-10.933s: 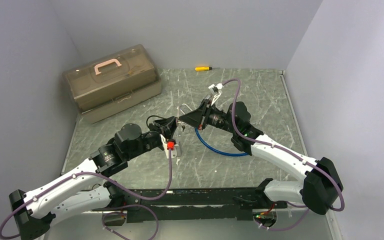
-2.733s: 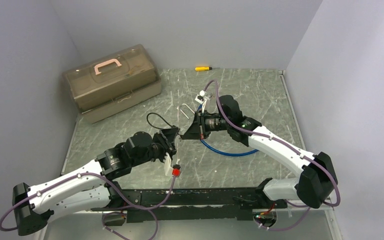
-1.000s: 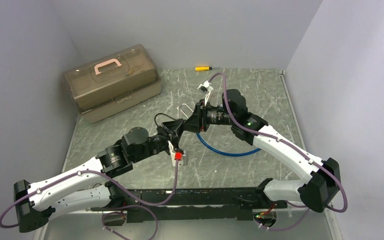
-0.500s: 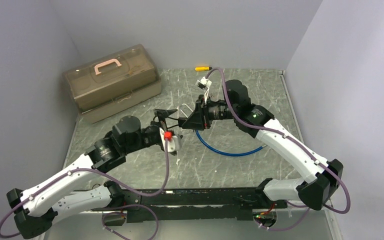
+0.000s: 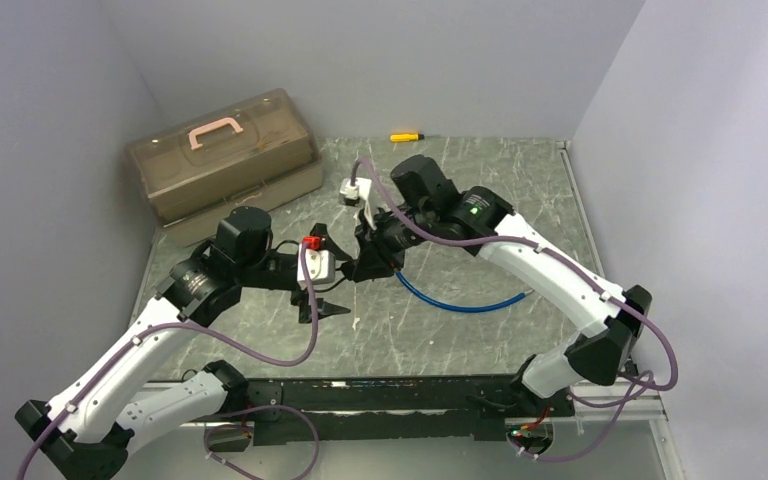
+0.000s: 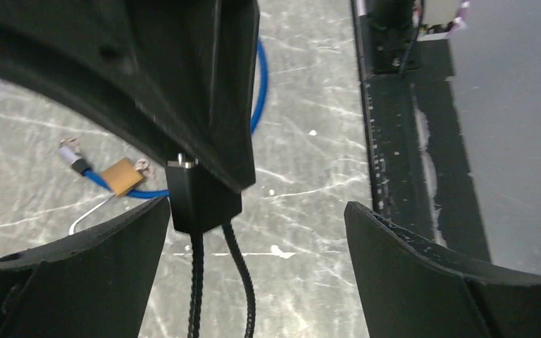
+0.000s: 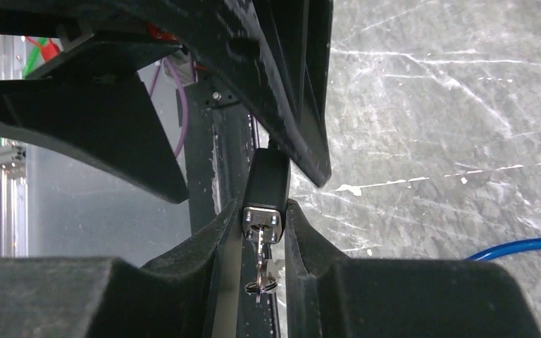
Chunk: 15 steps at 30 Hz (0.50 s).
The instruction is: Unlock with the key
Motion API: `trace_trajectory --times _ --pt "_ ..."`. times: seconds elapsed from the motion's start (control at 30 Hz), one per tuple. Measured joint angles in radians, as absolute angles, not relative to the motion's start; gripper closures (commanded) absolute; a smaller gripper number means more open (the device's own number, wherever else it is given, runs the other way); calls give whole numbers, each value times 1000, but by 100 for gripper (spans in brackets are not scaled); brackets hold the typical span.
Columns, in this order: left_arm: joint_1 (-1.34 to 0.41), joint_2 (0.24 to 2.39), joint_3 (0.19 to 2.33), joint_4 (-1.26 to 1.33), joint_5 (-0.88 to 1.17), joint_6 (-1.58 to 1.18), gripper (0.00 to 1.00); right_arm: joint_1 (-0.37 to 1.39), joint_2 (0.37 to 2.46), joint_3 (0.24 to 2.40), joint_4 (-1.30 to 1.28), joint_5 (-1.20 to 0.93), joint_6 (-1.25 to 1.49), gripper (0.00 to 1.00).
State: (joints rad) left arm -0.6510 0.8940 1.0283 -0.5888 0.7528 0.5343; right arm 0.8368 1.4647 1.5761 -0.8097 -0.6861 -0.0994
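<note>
My left gripper needs to grab the black padlock body's sides near the cable end (image 6: 211, 229) next. The key then stays free to unlock.
A small black padlock (image 7: 266, 184) sits between the fingers of my right gripper (image 7: 264, 211), which is shut on its sides. A silver key (image 7: 261, 262) with a ring sticks out of the lock's metal end face. In the left wrist view the same lock (image 6: 201, 204) hangs in front of me, with its black braided cable loop (image 6: 243, 282) trailing down. My left gripper (image 6: 255, 211) is open wide, its fingers on either side of the lock and apart from it. In the top view the left gripper (image 5: 330, 272) faces the right gripper (image 5: 363, 263) mid-table.
A brown toolbox (image 5: 222, 165) with a pink handle stands at the back left. A yellow screwdriver (image 5: 406, 136) lies by the back wall. A blue cable (image 5: 460, 300) lies on the table right of centre, with a brass padlock (image 6: 121, 176) at its end. The black rail (image 5: 390, 395) runs along the near edge.
My left gripper has opened wide and moved left, with the lock still between its fingers. The right arm has swung left and turned with the lock. The key stays in the lock.
</note>
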Motion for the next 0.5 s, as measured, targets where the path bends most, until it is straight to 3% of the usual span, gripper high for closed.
trace_trajectory --times 0.37,0.47,0.5 --pt "-643 884 942 -573 828 446 35 928 1506 1679 -934 -593 -147 100" --pt "-641 872 889 -549 823 396 57 957 1507 1694 -936 -574 -149 100" --pt "-641 868 876 -533 822 374 59 966 1509 1697 -937 -570 -149 100"
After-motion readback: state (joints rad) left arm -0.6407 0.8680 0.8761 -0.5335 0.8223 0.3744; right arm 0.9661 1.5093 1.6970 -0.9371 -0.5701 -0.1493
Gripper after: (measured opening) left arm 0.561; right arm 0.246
